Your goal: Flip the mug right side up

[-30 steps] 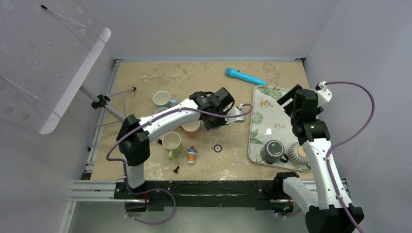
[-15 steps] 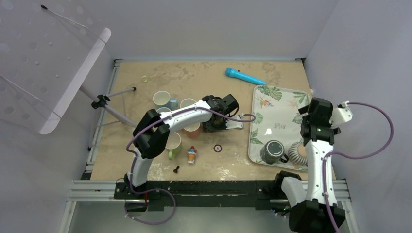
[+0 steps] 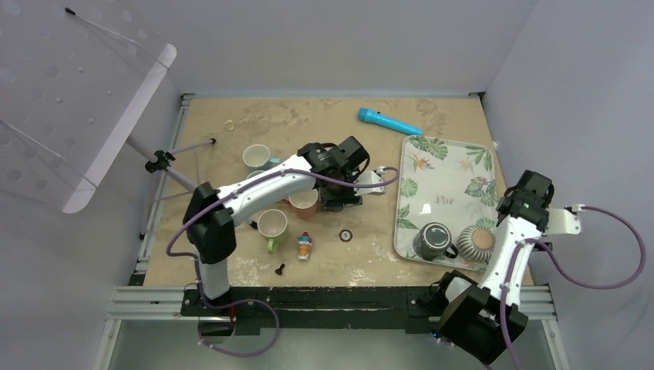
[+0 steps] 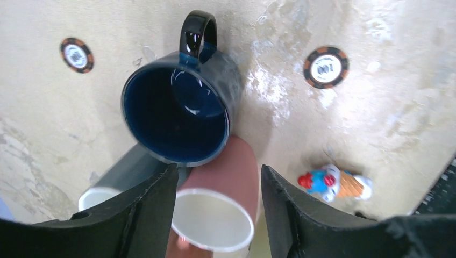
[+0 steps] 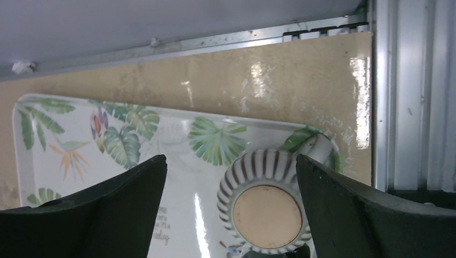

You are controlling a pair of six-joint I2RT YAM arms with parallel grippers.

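Observation:
The striped mug's body needs to stay free for my left gripper to turn right side up, so my right gripper will grab the striped mug by its handle [image 5: 317, 149] next.
A dark blue mug [image 4: 177, 115] stands upright on the table, mouth up and handle pointing away in the left wrist view. My left gripper [image 4: 219, 172] hovers just behind it, open and holding nothing; below its spread fingers stands a pink mug [image 4: 226, 188]. In the top view the left gripper [image 3: 340, 196] covers the blue mug. On the leaf-print tray [image 3: 443, 181] a dark mug [image 3: 433, 240] and a striped mug [image 5: 267, 215] both sit bottom up. My right gripper [image 5: 231, 161] is open above the striped mug [image 3: 477, 243], touching nothing.
A grey mug [image 4: 121, 177] lies beside the pink one. Two poker chips [image 4: 326, 67] [image 4: 76, 55] and a clown ice-cream toy [image 4: 333, 183] lie nearby. A green mug [image 3: 273, 227], a white mug [image 3: 256, 156] and a blue microphone [image 3: 388, 121] are also on the table.
The left gripper has opened and let go of the dark blue mug. The right arm has swung back to the near right side of the tray.

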